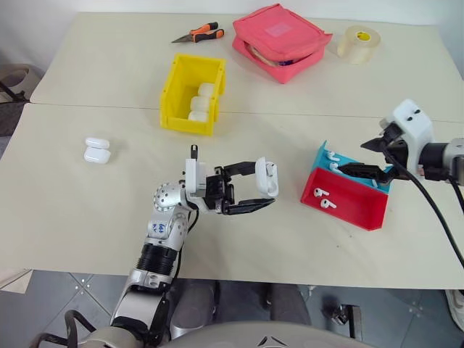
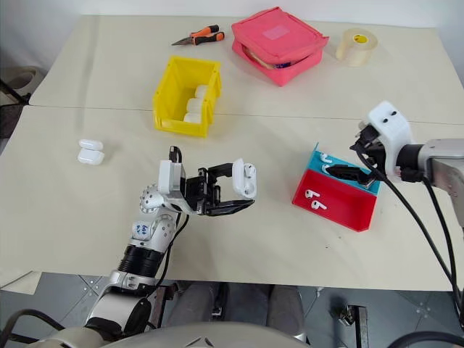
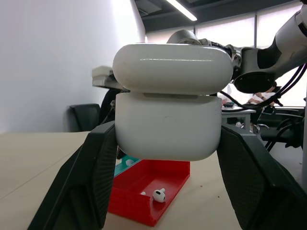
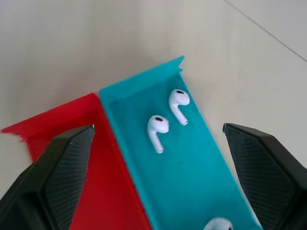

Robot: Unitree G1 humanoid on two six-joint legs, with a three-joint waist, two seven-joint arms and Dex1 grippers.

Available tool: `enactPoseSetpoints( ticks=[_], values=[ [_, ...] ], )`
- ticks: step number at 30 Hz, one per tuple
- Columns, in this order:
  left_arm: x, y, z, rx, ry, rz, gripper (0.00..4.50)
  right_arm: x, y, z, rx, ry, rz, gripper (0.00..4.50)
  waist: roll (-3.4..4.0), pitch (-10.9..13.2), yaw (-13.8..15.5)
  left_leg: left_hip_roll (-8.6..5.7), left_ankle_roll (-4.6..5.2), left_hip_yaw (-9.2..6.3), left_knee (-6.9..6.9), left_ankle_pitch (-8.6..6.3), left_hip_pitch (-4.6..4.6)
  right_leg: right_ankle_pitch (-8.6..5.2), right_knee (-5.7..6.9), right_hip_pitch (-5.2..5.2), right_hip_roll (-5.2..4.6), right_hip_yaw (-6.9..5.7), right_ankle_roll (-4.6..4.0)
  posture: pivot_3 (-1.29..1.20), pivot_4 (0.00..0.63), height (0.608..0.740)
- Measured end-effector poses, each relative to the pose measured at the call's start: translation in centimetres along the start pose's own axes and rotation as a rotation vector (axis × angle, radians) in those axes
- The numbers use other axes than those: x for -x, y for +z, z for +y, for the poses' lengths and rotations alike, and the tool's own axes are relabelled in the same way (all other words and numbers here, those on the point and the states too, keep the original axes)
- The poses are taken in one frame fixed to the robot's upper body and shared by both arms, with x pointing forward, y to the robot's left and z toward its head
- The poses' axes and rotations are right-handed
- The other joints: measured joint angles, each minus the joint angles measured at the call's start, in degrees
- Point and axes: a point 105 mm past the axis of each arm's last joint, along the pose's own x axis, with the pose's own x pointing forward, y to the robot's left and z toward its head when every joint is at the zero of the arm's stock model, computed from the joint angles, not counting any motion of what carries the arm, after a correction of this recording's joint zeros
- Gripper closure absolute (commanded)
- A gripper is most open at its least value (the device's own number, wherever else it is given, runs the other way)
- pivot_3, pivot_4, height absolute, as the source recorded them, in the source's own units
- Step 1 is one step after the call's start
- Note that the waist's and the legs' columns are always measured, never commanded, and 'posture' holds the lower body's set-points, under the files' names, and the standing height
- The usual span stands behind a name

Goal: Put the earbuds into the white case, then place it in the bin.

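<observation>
I need to lower my right gripper about 3 cm first and then close it on one of the earbuds. Its fingers are still above the earbuds in the blue tray and would miss if I closed now.
My left gripper (image 1: pixel 265 185) is shut on the white case (image 1: pixel 268 176), holding it above the table's front middle; its lid is wide open (image 3: pixel 172 67). My right gripper (image 4: pixel 158 128) is open and hovers over the blue tray (image 4: pixel 192 172), its fingers either side of two earbuds (image 4: pixel 157 128) lying there. A third earbud (image 4: pixel 218 224) shows at the tray's near end. Two more earbuds (image 1: pixel 323 199) lie in the red tray (image 1: pixel 362 214) beside it. The yellow bin (image 1: pixel 174 90) stands at the back middle with white cases (image 1: pixel 201 103) inside.
Two more white cases (image 1: pixel 96 151) sit at the left of the table. Along the far side lie orange-handled pliers (image 1: pixel 197 33), a pink pouch (image 1: pixel 281 40) and a roll of tape (image 1: pixel 359 43). A seam crosses the table beneath the bin.
</observation>
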Motion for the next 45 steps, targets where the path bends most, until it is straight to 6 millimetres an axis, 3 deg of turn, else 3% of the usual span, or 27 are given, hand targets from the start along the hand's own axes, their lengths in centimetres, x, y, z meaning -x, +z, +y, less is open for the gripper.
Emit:
enactPoseSetpoints(
  ticks=[9,12,16,34,37,45],
  values=[
    [-0.2,0.0,0.0,-0.006,0.009,-0.012,1.74,-2.7,0.1,-0.7,0.218,0.008,0.077,0.02,0.01,0.00,-0.10,-0.02,0.00,0.04,0.07,0.01,-0.23,0.02,0.06,-0.21,0.01,-0.04,0.04,0.00,0.150,0.740],
    [-0.2,0.1,0.1,-0.009,0.017,-0.014,1.74,-3.3,0.0,-0.7,0.239,0.036,0.090,0.60,0.01,0.00,-0.14,-0.01,0.00,0.03,0.10,0.01,-0.33,0.03,0.08,-0.32,0.01,-0.05,0.05,0.00,0.150,0.740],
    [-0.2,0.1,0.2,-0.012,0.028,-0.015,1.74,-3.5,-0.3,-0.8,0.272,0.075,0.118,1.98,0.01,0.00,-0.15,-0.01,-0.01,0.09,0.11,0.02,-0.48,0.03,0.16,-0.54,0.01,-0.02,0.05,0.00,0.150,0.740],
    [-0.1,0.1,0.5,-0.019,0.051,-0.010,1.74,-3.6,0.0,0.0,0.474,0.189,0.150,1.98,0.01,0.00,-0.19,0.01,-0.05,0.20,0.14,0.04,-0.49,0.03,0.24,-0.62,0.01,0.02,0.06,0.00,0.150,0.740],
    [0.0,0.1,0.5,-0.020,0.051,-0.006,1.74,-3.8,0.0,0.2,0.490,0.205,0.150,2.51,0.01,0.00,-0.20,0.01,-0.05,0.19,0.14,0.04,-0.49,0.03,0.24,-0.62,0.01,0.02,0.06,0.00,0.150,0.740],
    [0.1,0.2,0.6,-0.024,0.053,-0.004,1.74,-4.1,-0.4,0.0,0.511,0.208,0.166,2.51,0.01,-0.01,-0.19,0.01,-0.06,0.19,0.17,0.04,-0.48,0.03,0.27,-0.61,0.01,0.02,0.06,0.00,0.150,0.740]
  ],
)
